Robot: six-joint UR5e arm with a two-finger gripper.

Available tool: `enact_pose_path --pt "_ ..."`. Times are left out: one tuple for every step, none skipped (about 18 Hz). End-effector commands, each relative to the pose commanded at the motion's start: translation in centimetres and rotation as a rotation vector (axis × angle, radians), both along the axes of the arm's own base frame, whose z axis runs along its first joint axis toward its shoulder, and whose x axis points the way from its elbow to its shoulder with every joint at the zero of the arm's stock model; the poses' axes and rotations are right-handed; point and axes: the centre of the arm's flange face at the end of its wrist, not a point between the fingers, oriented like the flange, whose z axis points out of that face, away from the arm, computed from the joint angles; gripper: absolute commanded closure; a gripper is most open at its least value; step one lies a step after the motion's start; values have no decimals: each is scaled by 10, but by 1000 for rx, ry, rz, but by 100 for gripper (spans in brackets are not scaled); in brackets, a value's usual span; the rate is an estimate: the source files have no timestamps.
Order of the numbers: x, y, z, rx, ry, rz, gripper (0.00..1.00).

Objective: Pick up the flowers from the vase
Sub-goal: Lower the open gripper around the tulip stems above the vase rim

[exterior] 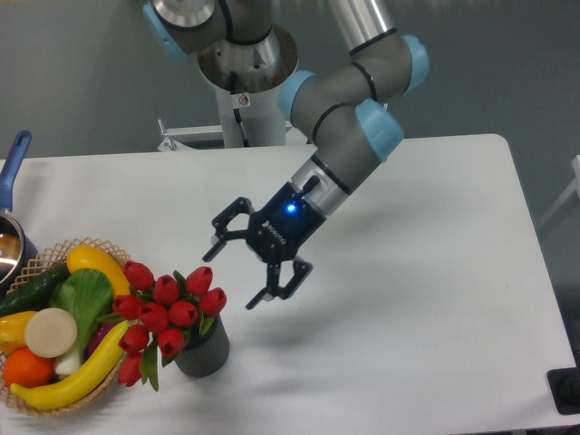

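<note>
The gripper grips the flowers by their stems next and lifts the flowers out of the vase [204, 352].
The flowers [166, 314], a bunch of red tulip buds with green leaves, stand in the vase [204, 352], a short dark ribbed cylinder near the table's front left. The buds lean left over the basket's edge. My gripper [234, 273] hangs tilted toward the lower left, just right of and slightly above the bunch. Its fingers are spread wide, with nothing between them. It does not touch the flowers.
A wicker basket [43, 264] of produce sits at the front left, touching the flowers. A pot with a blue handle [12, 169] is at the left edge. The arm's base column [246, 86] stands behind the white table [435, 326].
</note>
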Motion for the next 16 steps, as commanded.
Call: enact_pose_path --pt "6 7 -1 -1 -1 -15 0" --pt "6 10 -2 -1 -1 -19 0" --pt "5 12 -1 2 0 -21 0" --pt "8 16 -4 0 -2 -30 0" --pt "10 21 -4 1 -1 -40 0" --pt "10 25 -6 1 -1 -44 0" --pt "11 27 -7 0 -2 -47 0" --pt "14 29 -7 0 -2 -54 0" --pt "16 29 -7 0 -2 -57 0" --pt "16 29 -7 0 -2 -57 0" --pt "16 30 -9 -3 -4 -58 5" --pt "17 31 -11 -4 -6 -59 11" --pt "19 32 -11 -5 -6 -64 19" --pt "20 33 -11 -5 -7 -65 43" --pt "19 34 -14 -8 -11 -65 64" --pt "17 36 -18 -11 -14 -65 78"
